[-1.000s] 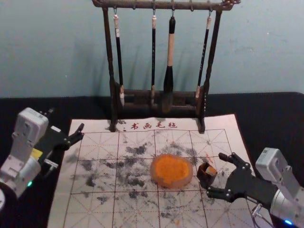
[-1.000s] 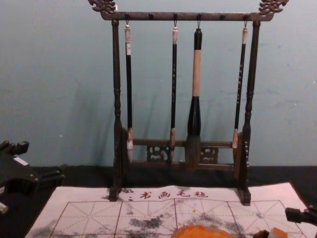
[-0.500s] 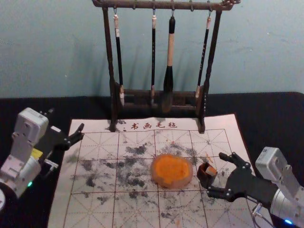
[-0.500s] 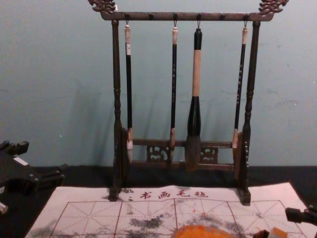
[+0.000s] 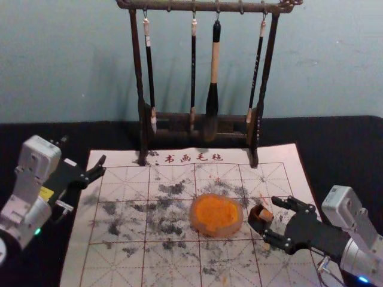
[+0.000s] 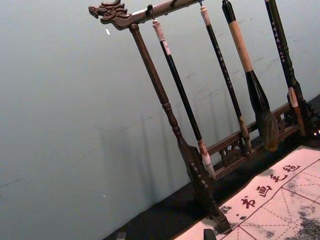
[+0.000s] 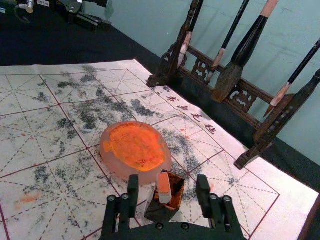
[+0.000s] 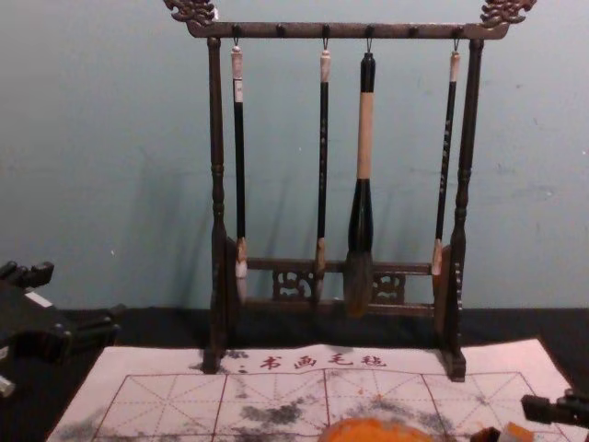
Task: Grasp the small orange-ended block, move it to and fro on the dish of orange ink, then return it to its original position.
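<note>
My right gripper grabs the block by its orange top (image 8: 519, 432) next. It then rubs the block to and fro on the dish of orange ink (image 8: 375, 431).
My right gripper (image 5: 270, 219) reaches in from the right, open, its fingers on either side of a small dark holder (image 5: 258, 221). The orange-ended block (image 5: 266, 215) stands in that holder. In the right wrist view the block (image 7: 164, 188) leans slightly in the holder, between the right gripper (image 7: 167, 179)'s spread fingers, with a gap to each. Just beside the holder lies the round dish of orange ink (image 5: 216, 214). My left gripper (image 5: 84, 150) is parked open by the mat's far left corner; its tips show at the edge of the left wrist view (image 6: 165, 235).
A dark wooden rack (image 5: 257, 119) with several hanging brushes stands at the back of the white gridded mat (image 5: 119, 185). Dark ink stains mark the mat. Black cloth (image 5: 335, 143) covers the table around it.
The right gripper's fingers have drawn somewhat closer together around the holder and block. The left arm, dish and holder look unchanged.
</note>
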Robot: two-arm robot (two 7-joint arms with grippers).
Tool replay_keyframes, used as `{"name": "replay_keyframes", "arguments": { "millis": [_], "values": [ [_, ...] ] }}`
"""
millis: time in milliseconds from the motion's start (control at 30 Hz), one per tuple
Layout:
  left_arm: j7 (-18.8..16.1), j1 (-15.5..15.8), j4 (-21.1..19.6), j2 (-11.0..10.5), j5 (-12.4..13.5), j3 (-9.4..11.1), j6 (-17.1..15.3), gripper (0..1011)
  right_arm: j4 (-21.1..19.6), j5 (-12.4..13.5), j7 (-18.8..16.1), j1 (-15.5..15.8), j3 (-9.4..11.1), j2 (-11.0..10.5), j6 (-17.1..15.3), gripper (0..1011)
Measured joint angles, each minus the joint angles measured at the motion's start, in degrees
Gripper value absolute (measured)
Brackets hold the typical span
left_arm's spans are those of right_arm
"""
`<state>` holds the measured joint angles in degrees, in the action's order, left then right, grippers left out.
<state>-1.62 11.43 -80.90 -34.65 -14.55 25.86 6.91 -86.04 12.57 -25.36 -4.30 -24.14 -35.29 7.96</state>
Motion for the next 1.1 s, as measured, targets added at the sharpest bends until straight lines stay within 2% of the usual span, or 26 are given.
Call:
{"name": "replay_keyframes", "arguments": {
  "millis": [67,167,200,333,367,467,500,533,567,600,633,1100],
  "values": [
    [0.0,0.0,0.0,0.0,0.0,0.0,0.0,1001,-0.01,0.01,0.01,0.0,-0.01,-0.01,0.02,634],
    [0.0,0.0,0.0,0.0,0.0,0.0,0.0,1001,-0.01,0.02,0.02,0.0,-0.02,-0.03,0.03,573],
    [0.0,0.0,0.0,0.0,0.0,0.0,0.0,1001,-0.01,0.02,0.02,0.0,-0.02,-0.03,0.04,512],
    [0.0,0.0,0.0,0.0,0.0,0.0,0.0,1001,-0.01,0.04,0.04,0.0,-0.02,-0.04,0.06,388],
    [0.0,0.0,0.0,0.0,0.0,0.0,0.0,1001,-0.01,0.05,0.05,0.01,-0.02,-0.04,0.07,330],
    [0.0,0.0,0.0,0.0,0.0,0.0,0.0,1001,-0.02,0.06,0.06,0.0,-0.01,-0.04,0.08,269],
    [0.0,0.0,0.0,0.0,0.0,0.0,0.0,1001,-0.02,0.07,0.06,0.0,-0.01,-0.04,0.08,215],
    [0.0,0.0,0.0,0.0,0.0,0.0,0.0,1001,-0.02,0.07,0.06,0.01,-0.02,-0.04,0.08,215],
    [0.0,0.0,0.0,0.0,0.0,0.0,0.0,1001,-0.02,0.07,0.06,0.01,-0.02,-0.04,0.08,160],
    [-0.01,0.0,0.0,0.0,0.0,0.0,0.0,1001,-0.02,0.07,0.06,0.0,-0.02,-0.04,0.08,160],
    [0.0,0.0,0.0,0.0,0.0,0.0,0.0,1001,-0.02,0.07,0.06,0.01,-0.02,-0.04,0.08,104],
    [0.0,0.0,0.0,0.0,0.0,0.0,0.0,1001,-0.02,0.07,0.06,0.01,-0.01,-0.04,0.08,81]
  ]
}}
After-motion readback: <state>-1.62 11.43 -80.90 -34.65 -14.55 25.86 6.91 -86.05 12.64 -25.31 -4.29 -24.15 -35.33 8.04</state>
